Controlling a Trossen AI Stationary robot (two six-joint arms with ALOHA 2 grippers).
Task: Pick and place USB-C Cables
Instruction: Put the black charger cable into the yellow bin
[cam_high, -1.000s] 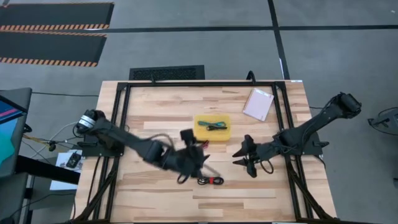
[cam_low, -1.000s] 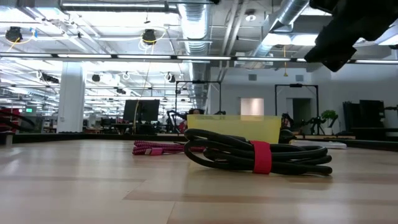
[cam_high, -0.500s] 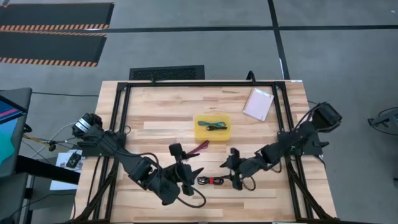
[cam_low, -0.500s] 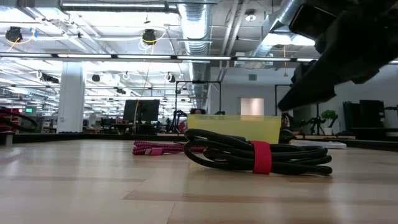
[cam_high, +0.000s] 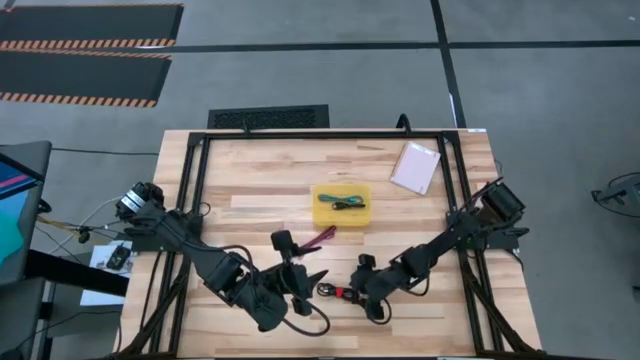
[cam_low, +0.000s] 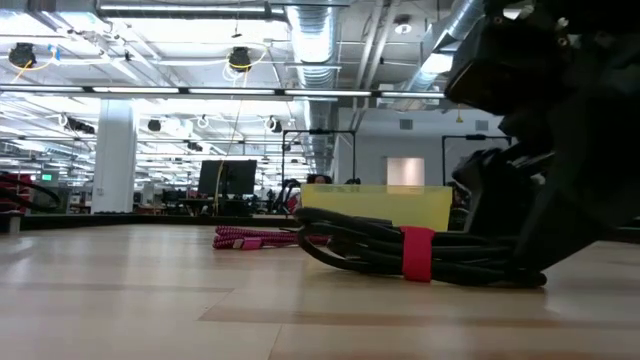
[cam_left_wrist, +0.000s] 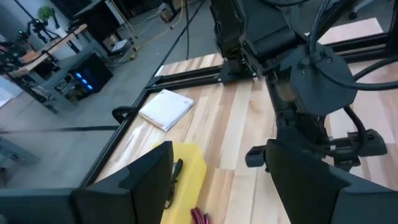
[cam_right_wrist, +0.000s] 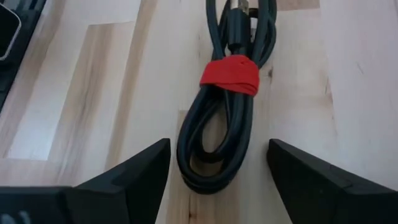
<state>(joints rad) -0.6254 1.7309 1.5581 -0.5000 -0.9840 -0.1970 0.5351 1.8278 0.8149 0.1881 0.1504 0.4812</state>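
Note:
My right gripper's fingers stand on either side of the black bundle's looped end (cam_high: 350, 294) (cam_right_wrist: 213, 155), so my right gripper closes on it next.
The black bundle with a red tie (cam_right_wrist: 225, 106) lies flat on the table, also in the high view (cam_high: 338, 291) and the low view (cam_low: 420, 255). My right gripper (cam_right_wrist: 217, 171) is open and low over the bundle's right end. Its fingers stand on either side of that end without touching it; it also shows in the high view (cam_high: 360, 290). The maroon cable (cam_high: 322, 237) lies on the wood near the yellow tray (cam_high: 325, 212). The tray holds the teal cable (cam_high: 333, 197) and the thin black cable (cam_high: 350, 205). My left gripper (cam_high: 310, 285) is open and empty, just left of the bundle.
A pale packet (cam_high: 415, 167) lies at the far right of the table. A black frame (cam_high: 300, 138) runs around the table top. The two grippers are close together on either side of the bundle, near the front edge.
My right gripper has gone toward the table's left and near edge and down, until its open fingers stand around the black bundle's right end. My left gripper first swung toward the near edge, then kept still.

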